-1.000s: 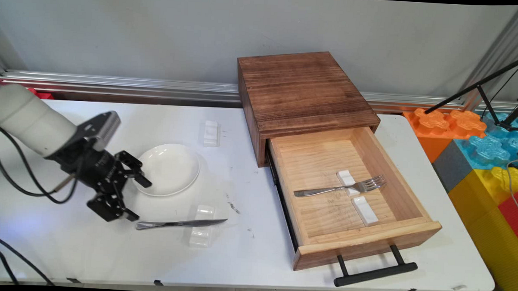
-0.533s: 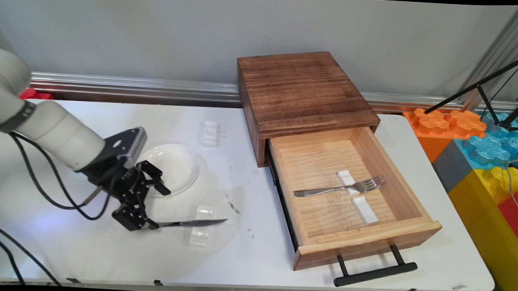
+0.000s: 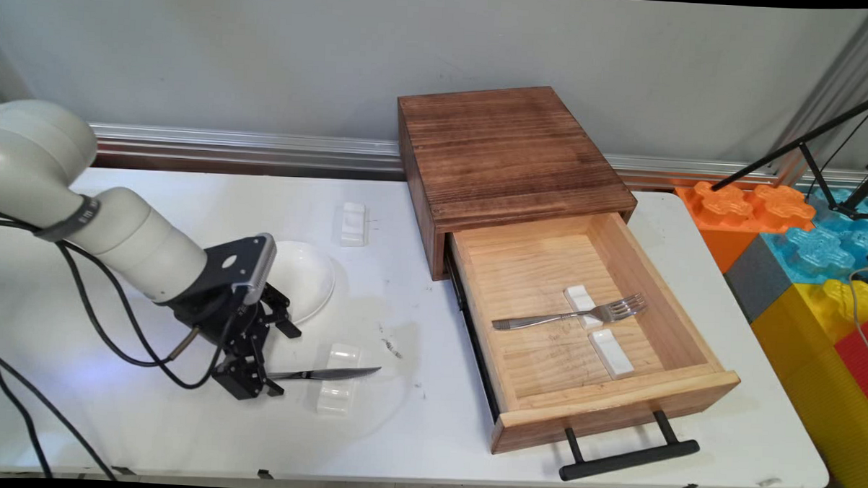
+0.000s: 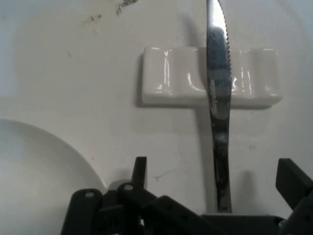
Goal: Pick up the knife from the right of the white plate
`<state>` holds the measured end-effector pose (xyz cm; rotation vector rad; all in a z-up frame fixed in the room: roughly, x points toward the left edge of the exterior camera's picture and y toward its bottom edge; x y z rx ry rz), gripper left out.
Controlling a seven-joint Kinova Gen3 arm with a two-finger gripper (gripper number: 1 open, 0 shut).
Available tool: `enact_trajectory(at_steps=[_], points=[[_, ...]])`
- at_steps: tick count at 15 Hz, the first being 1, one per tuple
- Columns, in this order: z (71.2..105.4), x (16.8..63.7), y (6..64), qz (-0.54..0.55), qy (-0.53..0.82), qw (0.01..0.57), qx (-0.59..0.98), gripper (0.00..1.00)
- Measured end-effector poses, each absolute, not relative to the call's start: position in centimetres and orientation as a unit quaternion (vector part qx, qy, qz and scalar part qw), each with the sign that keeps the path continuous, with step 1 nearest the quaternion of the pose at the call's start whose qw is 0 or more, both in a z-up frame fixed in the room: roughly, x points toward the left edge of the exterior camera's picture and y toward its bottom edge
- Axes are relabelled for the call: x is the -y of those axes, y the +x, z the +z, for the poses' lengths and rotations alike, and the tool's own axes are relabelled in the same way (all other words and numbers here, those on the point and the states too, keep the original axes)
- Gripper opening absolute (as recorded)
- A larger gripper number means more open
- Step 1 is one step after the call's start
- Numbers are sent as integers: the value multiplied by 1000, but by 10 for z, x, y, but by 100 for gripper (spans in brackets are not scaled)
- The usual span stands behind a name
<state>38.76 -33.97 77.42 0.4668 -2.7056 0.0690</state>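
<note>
The steel knife needs to go into the open drawer beside the fork, so my gripper will next grab it by its handle (image 3: 293,375).
A steel knife (image 3: 328,374) (image 4: 217,112) lies on the table with its blade across a white ceramic rest (image 3: 338,397) (image 4: 176,83). My gripper (image 3: 280,361) (image 4: 215,178) is low over the knife's handle end, open, with one finger on either side of the handle. Neither finger (image 4: 140,171) touches the knife. The handle's tip is hidden under the hand. A white plate (image 3: 306,279) (image 4: 34,166) sits just behind the gripper, partly covered by the wrist.
A second white rest (image 3: 353,223) lies behind the plate. A dark wooden box (image 3: 506,149) stands at the back, its light wooden drawer (image 3: 616,406) pulled open, holding a fork (image 3: 568,317) and two white rests. Coloured foam blocks (image 3: 802,250) lie to the right of the table.
The arm has moved right and down along the table toward the knife. The open fingers now straddle the knife's handle end. The knife has not moved.
</note>
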Motion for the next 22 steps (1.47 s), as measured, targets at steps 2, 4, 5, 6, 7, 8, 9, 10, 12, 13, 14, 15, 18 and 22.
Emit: enact_trajectory(at_steps=[2,4,5,6,7,8,9,10,12,13,14,15,18,22], points=[[773,339,383,25,168,191,967,100],[772,339,377,25,170,186,967,100],[771,338,374,25,171,183,968,100],[771,338,372,26,172,181,968,100],[770,339,369,27,173,179,968,100],[770,339,367,27,174,177,968,100],[770,339,365,28,175,175,969,100],[770,339,364,28,175,174,969,100],[769,339,361,28,177,172,969,100],[769,339,360,27,178,170,969,100],[769,339,359,27,178,170,969,100],[768,340,358,28,180,169,969,100],[767,341,355,28,186,165,968,100],[765,343,351,28,195,161,967,0]])
